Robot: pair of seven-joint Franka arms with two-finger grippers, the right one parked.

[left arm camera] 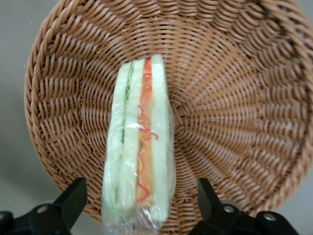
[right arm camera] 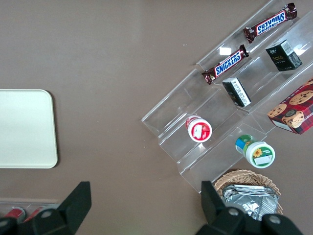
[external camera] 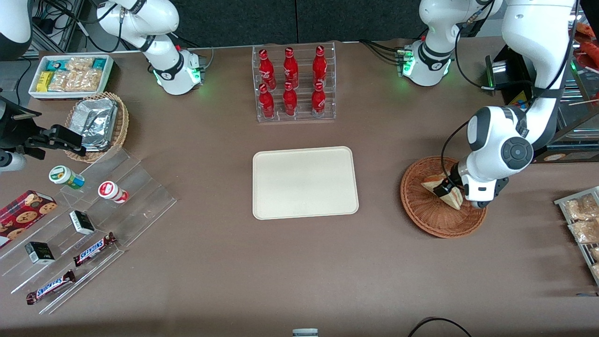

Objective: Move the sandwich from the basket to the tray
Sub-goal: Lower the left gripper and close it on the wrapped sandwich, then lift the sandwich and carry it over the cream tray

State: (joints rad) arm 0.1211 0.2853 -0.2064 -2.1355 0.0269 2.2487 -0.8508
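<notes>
I need to move the sandwich from the basket onto the tray (external camera: 305, 182), so next I will grab across the plastic-wrapped sides of the sandwich (external camera: 433, 181) with my gripper.
The sandwich (external camera: 433, 181) is a plastic-wrapped wedge of white bread with red-orange and green filling. It lies in the reddish-brown wicker basket (external camera: 421, 220) toward the working arm's end of the table. My gripper (external camera: 450, 189) is down in the basket, open, with one finger on each side of the sandwich (left arm camera: 139, 147) and a gap between each finger and the bread. The black fingertips (left arm camera: 73, 196) flank the wrapped end over the basket weave (left arm camera: 234, 98). The cream-beige tray (external camera: 305, 182) sits bare at the table's middle and also shows in the right wrist view as the tray (right arm camera: 24, 128).
A clear rack of red bottles (external camera: 294, 83) stands farther from the camera than the tray. Toward the parked arm's end are a tan basket of foil packets (external camera: 98, 124), a white snack bin (external camera: 70, 75) and a clear stepped shelf (external camera: 140, 196). A packet rack (external camera: 582, 224) lies near the basket.
</notes>
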